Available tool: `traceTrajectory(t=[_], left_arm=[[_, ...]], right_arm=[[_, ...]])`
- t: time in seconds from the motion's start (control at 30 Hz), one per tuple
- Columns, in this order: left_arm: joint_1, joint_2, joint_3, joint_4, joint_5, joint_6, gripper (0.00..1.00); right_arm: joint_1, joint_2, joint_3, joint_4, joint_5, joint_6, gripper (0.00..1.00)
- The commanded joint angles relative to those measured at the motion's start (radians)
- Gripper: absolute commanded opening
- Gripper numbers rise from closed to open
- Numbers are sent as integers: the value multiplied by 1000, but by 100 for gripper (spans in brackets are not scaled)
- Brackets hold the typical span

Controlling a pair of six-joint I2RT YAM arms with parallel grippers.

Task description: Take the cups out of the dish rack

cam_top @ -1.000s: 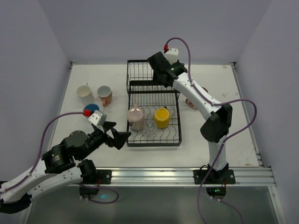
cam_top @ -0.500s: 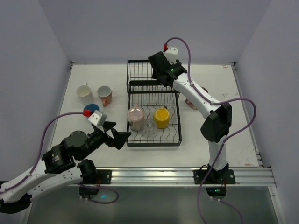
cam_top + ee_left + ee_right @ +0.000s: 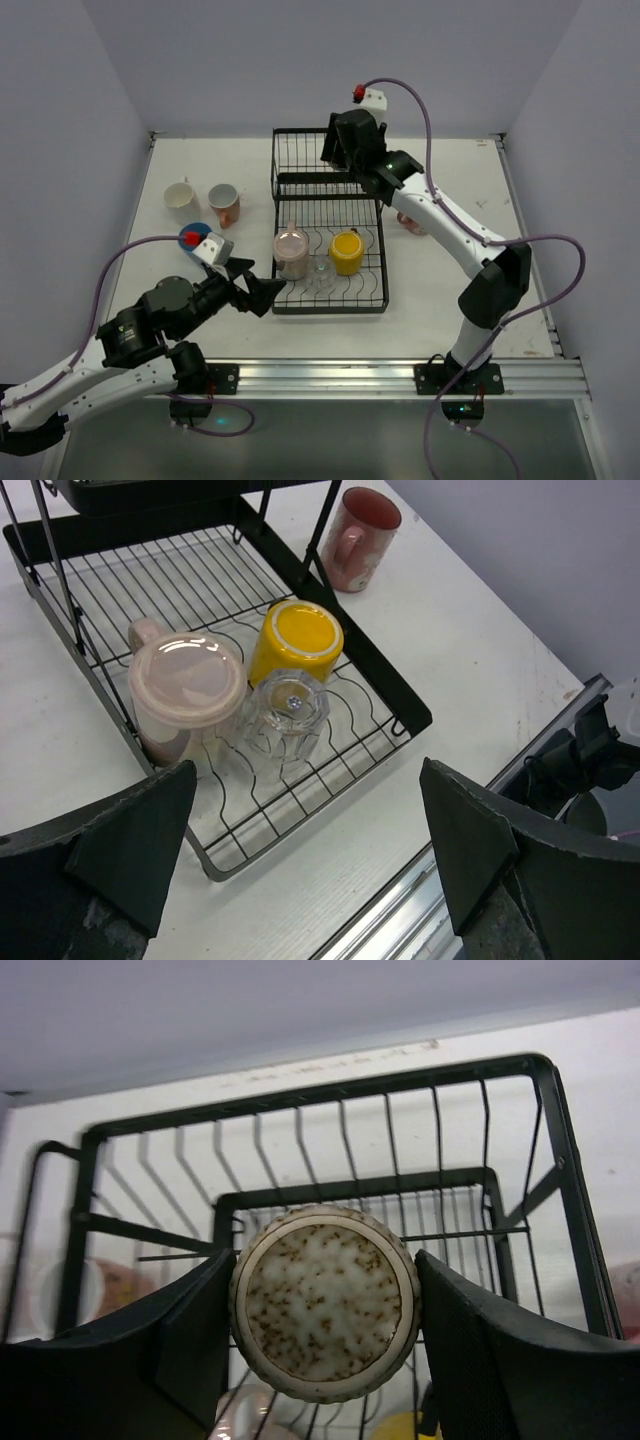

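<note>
My left gripper is about to grab the speckled cup [image 3: 325,1303] by the side at its rim, opposite the cup's bottom, which faces my right gripper. Then it will set the cup upright.
The black wire dish rack [image 3: 378,262] stands mid-table with its raised upper shelf [image 3: 298,158] at the far end. On its lower tier are a pink patterned mug [image 3: 291,253], a clear glass [image 3: 320,272] and a yellow cup [image 3: 347,251], all upside down. My right gripper [image 3: 339,150] hangs above the upper shelf, shut on a small grey-beige speckled cup [image 3: 325,1303] held bottom-up between both fingers. My left gripper [image 3: 262,293] is open and empty, held well above the table at the rack's near left corner; its view shows the mug [image 3: 185,695], glass [image 3: 288,708] and yellow cup [image 3: 296,638].
A white cup [image 3: 181,196] and a salmon-pink mug [image 3: 225,204] stand on the table at far left. A blue cup [image 3: 192,236] is half hidden by my left wrist. A dark red mug [image 3: 358,538] stands right of the rack.
My right arm has risen and swung right, holding the speckled cup over the upper shelf. My left gripper has edged slightly toward the rack's corner.
</note>
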State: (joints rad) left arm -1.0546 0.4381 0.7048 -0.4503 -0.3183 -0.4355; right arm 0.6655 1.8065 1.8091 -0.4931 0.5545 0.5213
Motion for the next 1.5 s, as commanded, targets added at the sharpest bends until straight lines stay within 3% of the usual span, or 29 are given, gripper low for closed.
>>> traceTrajectory(t=[0.0, 0.13, 0.37, 0.57, 0.83, 1.33, 1.47], left_arm=[[-2, 14, 25, 129, 16, -34, 97], [-2, 54, 41, 217, 41, -65, 95], [-4, 128, 15, 504, 163, -117, 87], [-2, 255, 24, 729, 263, -183, 78], [-4, 390, 102, 774, 286, -224, 75], [-4, 425, 96, 858, 295, -187, 65], [-4, 450, 99, 883, 300, -177, 53]], right_arm=[[6, -140, -7, 220, -97, -9, 40], [11, -281, -138, 298, -217, 52, 40], [11, -600, -659, 689, -626, 291, 39], [16, -763, -919, 948, -823, 543, 39], [26, -898, -1004, 956, -874, 605, 40], [75, -883, -1076, 1002, -881, 646, 39], [112, -849, -1080, 1057, -886, 672, 39]])
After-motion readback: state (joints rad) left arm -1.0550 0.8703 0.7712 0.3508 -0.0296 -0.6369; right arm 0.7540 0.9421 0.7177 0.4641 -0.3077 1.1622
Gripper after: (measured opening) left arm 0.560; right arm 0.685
